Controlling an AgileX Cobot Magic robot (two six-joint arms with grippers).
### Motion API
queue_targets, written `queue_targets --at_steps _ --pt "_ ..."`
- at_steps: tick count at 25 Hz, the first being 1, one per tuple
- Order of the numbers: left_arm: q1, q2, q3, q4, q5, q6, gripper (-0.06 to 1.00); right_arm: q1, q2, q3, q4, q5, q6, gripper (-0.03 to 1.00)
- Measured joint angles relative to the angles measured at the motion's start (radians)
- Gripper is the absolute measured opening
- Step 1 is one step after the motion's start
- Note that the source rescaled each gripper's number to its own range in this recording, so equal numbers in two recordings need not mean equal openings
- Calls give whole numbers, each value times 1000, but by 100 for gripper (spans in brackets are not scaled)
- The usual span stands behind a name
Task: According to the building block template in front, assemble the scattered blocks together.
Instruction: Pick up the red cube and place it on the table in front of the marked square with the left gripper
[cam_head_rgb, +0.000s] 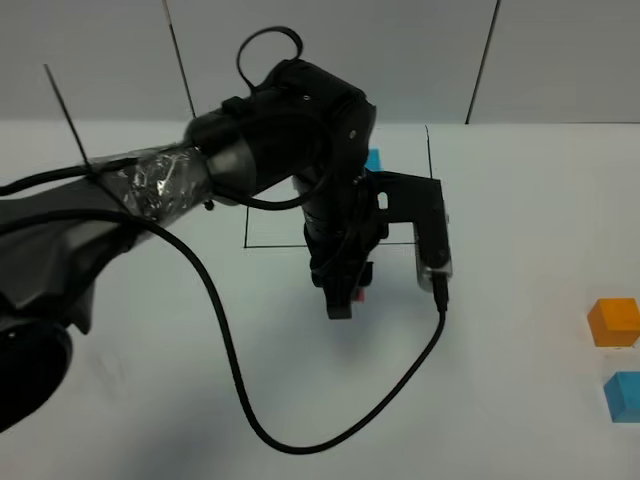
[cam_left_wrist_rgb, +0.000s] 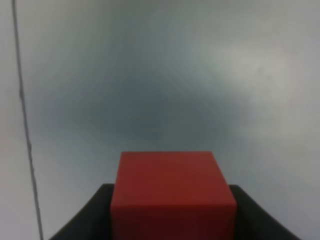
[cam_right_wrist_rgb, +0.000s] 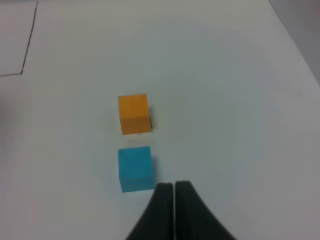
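The red block stays held in my left gripper for now, since it hangs above the white tabletop in the left wrist view. I should lower it about 8 cm first, then let go of it.
My left gripper (cam_head_rgb: 345, 297) is shut on the red block (cam_left_wrist_rgb: 171, 192), just in front of the black drawn frame (cam_head_rgb: 270, 245); a sliver of the block (cam_head_rgb: 360, 293) shows between its dark fingers (cam_left_wrist_rgb: 82, 222). My left arm hides most of the template; only its light blue cube (cam_head_rgb: 373, 160) shows. The orange block (cam_head_rgb: 613, 322) and the light blue block (cam_head_rgb: 625, 395) lie close together at the right edge of the exterior view. In the right wrist view my right gripper (cam_right_wrist_rgb: 174, 187) is shut and empty, just beside the light blue block (cam_right_wrist_rgb: 135, 168), with the orange block (cam_right_wrist_rgb: 133, 114) beyond it.
A black cable (cam_head_rgb: 230, 350) loops from my left arm over the white table in front of the frame. The frame's corner line (cam_right_wrist_rgb: 30, 42) shows in the right wrist view. My right arm is outside the exterior view.
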Motion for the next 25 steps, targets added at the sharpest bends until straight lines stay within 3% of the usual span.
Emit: queue_targets --at_steps 7,17,25 --pt "-6 81 -21 -60 55 19 51 0 0 0 0 0 0 0" --pt "-8 135 -20 -65 53 -22 51 0 0 0 0 0 0 0" --pt "-31 161 -18 -68 -20 -24 51 0 0 0 0 0 0 0"
